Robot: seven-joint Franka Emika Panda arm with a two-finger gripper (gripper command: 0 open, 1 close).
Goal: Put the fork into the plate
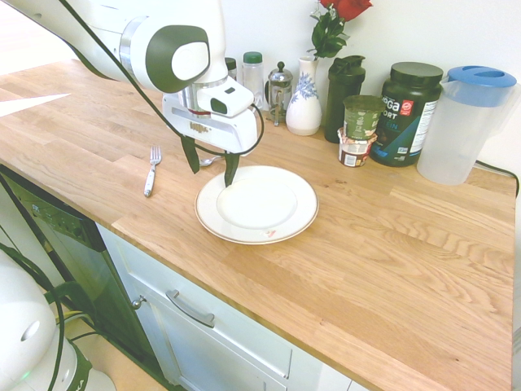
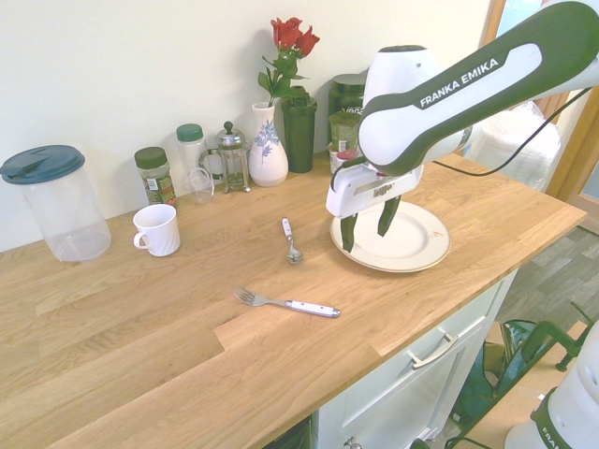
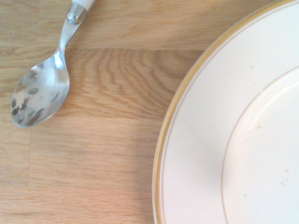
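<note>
The fork's pointed teeth lie on the counter, so I should grab the fork by its white handle point(image 1: 151, 179) next.
The fork point(image 1: 151, 169) lies flat on the wooden counter, well to the side of the plate point(image 1: 277, 218); it shows again as the fork point(image 2: 285, 303) with a white handle near the counter's front. The round white plate point(image 2: 416, 245) with a gold rim line is empty. My gripper point(image 1: 212, 163) hangs open just above the plate's edge on the fork's side, nothing between its dark fingers; the gripper point(image 2: 369, 224) looks the same from the other side. The wrist view holds the plate's rim point(image 3: 187, 116).
A silver spoon point(image 2: 291, 241) lies between fork and plate, also the spoon point(image 3: 42, 91) close by. Along the wall stand a white mug point(image 2: 156, 229), a vase with roses point(image 1: 305, 94), a French press point(image 1: 279, 91), jars, dark tubs point(image 1: 411, 110) and a blue-lidded pitcher point(image 1: 468, 122).
</note>
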